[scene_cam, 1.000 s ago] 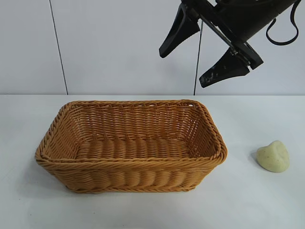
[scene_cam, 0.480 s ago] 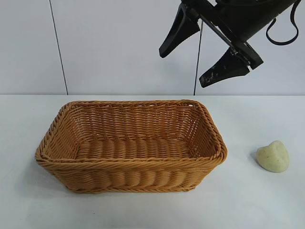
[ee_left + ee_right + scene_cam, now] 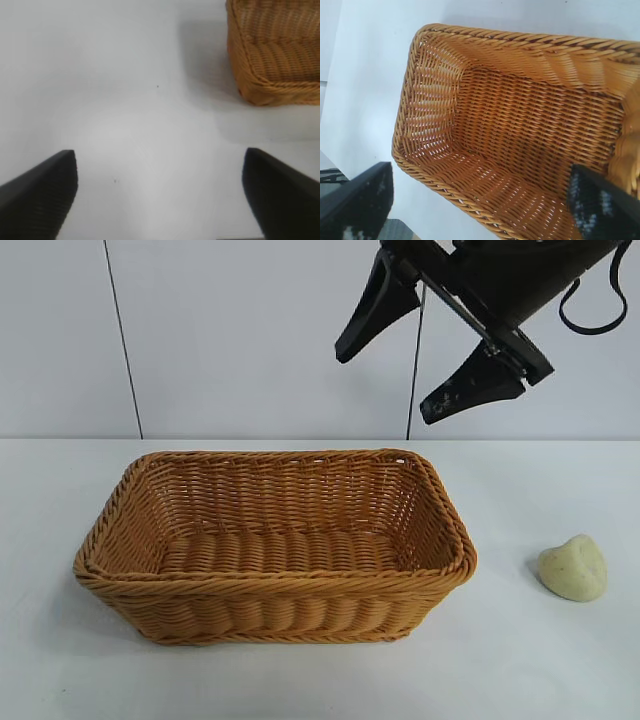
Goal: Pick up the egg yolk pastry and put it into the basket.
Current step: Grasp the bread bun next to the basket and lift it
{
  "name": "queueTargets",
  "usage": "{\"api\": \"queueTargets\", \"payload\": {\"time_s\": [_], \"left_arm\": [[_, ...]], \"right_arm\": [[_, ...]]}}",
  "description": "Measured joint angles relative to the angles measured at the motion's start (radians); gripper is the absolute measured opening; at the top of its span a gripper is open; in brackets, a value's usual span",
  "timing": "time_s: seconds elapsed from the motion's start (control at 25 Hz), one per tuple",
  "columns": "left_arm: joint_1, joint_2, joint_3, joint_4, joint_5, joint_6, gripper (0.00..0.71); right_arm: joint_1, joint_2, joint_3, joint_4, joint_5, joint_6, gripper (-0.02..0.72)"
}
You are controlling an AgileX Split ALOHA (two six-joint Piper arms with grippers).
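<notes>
My right gripper is going to grab the egg yolk pastry by its narrow raised top [image 3: 580,546] next, to put it into the basket [image 3: 270,582].
The egg yolk pastry [image 3: 574,568], a pale yellow-green lump, lies on the white table to the right of the basket [image 3: 270,582], apart from it. The orange-brown wicker basket sits mid-table with nothing inside. My right gripper [image 3: 383,387] hangs high above the basket's back right corner, open and holding nothing. In the right wrist view its black fingers [image 3: 357,202] frame the basket's inside [image 3: 470,35]. My left gripper [image 3: 159,155] is out of the exterior view. In the left wrist view it stands open over bare table, with a corner of the basket [image 3: 272,60] farther off.
A white wall with vertical seams [image 3: 122,340] stands behind the table. White tabletop [image 3: 540,660] lies around the pastry and in front of the basket.
</notes>
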Motion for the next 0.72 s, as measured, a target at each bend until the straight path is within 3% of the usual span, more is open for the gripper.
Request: {"api": "queueTargets", "payload": {"time_s": [0.16,0.48,0.6,0.72], "left_arm": [[0.000,-0.062,0.001,-0.001,-0.001,0.000,0.689],[0.000,-0.067,0.003,-0.001,0.000,0.000,0.689],[0.000,-0.067,0.003,-0.001,0.000,0.000,0.689],[0.000,-0.067,0.003,-0.001,0.000,-0.001,0.689]], "right_arm": [[0.000,0.000,0.000,-0.100,0.001,0.032,0.651],[-0.041,0.000,-0.013,-0.464,0.017,0.230,0.651],[-0.097,0.000,-0.014,-0.535,0.028,0.272,0.651],[-0.149,0.000,-0.014,-0.552,0.031,0.281,0.651]]}}
